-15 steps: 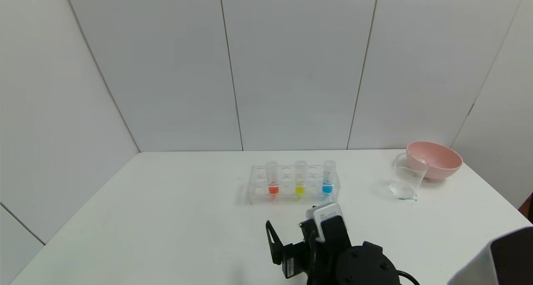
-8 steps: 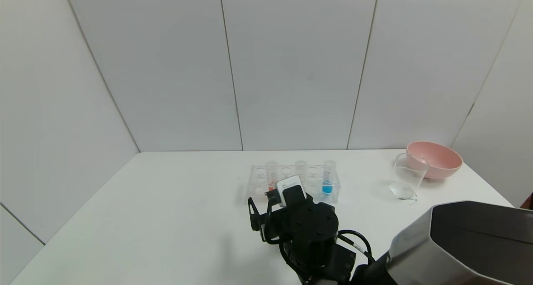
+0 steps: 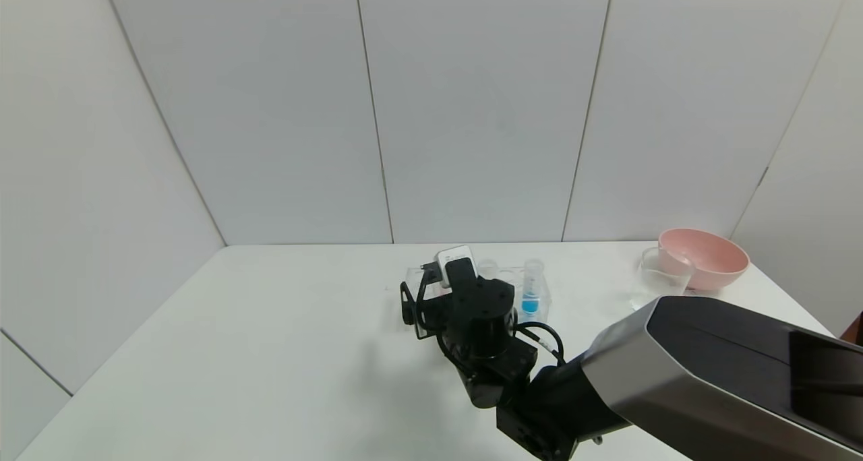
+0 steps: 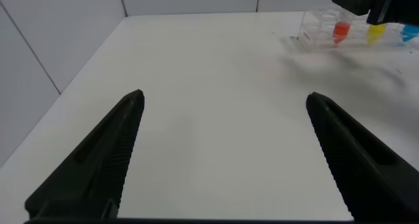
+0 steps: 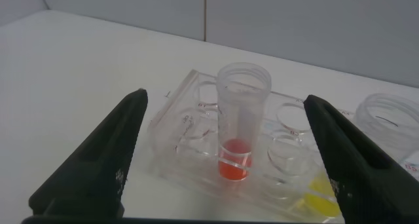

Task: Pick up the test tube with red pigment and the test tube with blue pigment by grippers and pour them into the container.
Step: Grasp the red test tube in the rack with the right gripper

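Observation:
My right gripper takes hold of the test tube by its rimmed end [image 5: 243,90] next, to pour the red pigment into the container.
The test tube with red pigment [image 5: 241,119] stands upright in a clear rack [image 5: 186,129]. My right gripper [image 5: 226,96] is open just short of the tube, one finger on either side of it and neither touching. In the head view this gripper [image 3: 421,299] hides the red tube, while the test tube with blue pigment [image 3: 531,291] stands clear at the rack's right end. The container [image 3: 659,272], a clear glass beaker, stands far right, its base hidden by my right arm. Over bare table to the left, my left gripper [image 4: 225,95] is open and empty.
A tube with yellow liquid [image 5: 322,201] stands in the rack beside the red one. A pink bowl [image 3: 704,257] sits behind the beaker at the back right corner. My right arm's grey link [image 3: 715,373] crosses the table's front right.
My right arm has reached forward from the table's front edge to the rack. Its gripper now covers the red and yellow tubes in the head view.

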You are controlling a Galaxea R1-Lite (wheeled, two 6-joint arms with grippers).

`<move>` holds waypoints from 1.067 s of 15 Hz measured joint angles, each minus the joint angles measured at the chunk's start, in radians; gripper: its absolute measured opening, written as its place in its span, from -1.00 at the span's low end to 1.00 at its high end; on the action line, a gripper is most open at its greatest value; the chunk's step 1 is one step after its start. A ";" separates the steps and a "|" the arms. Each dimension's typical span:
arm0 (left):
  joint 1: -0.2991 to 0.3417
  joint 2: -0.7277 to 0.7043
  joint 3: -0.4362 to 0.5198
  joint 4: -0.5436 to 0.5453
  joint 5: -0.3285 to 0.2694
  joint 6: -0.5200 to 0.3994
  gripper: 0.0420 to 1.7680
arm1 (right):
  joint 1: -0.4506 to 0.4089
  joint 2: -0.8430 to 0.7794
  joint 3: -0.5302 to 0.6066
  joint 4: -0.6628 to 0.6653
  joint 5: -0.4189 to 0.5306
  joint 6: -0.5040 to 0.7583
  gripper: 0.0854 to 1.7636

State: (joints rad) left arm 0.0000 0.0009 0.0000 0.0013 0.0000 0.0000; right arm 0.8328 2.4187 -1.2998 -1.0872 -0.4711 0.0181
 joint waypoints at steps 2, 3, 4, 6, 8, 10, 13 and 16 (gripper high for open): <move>0.000 0.000 0.000 0.000 0.000 0.000 1.00 | -0.013 0.027 -0.045 0.016 0.012 -0.001 0.94; 0.000 0.000 0.000 0.000 0.000 0.000 1.00 | -0.020 0.038 -0.068 0.034 0.016 -0.001 0.94; 0.000 0.000 0.000 0.000 0.000 0.000 1.00 | -0.024 0.046 -0.090 0.048 0.017 -0.001 0.94; 0.000 0.000 0.000 0.000 0.000 0.000 1.00 | -0.028 0.057 -0.120 0.065 0.017 -0.001 0.94; 0.000 0.000 0.000 0.000 0.000 0.000 1.00 | -0.030 0.064 -0.129 0.063 0.017 -0.003 0.94; 0.000 0.000 0.000 0.000 0.000 0.000 1.00 | -0.037 0.067 -0.131 0.064 0.017 -0.003 0.58; 0.000 0.000 0.000 -0.001 0.000 0.000 1.00 | -0.043 0.063 -0.126 0.062 0.017 -0.003 0.08; 0.000 0.000 0.000 -0.001 0.000 0.000 1.00 | -0.039 0.056 -0.123 0.060 0.015 -0.003 -0.48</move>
State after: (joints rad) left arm 0.0000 0.0009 0.0000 0.0004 0.0000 0.0000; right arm 0.7943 2.4751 -1.4226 -1.0270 -0.4557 0.0151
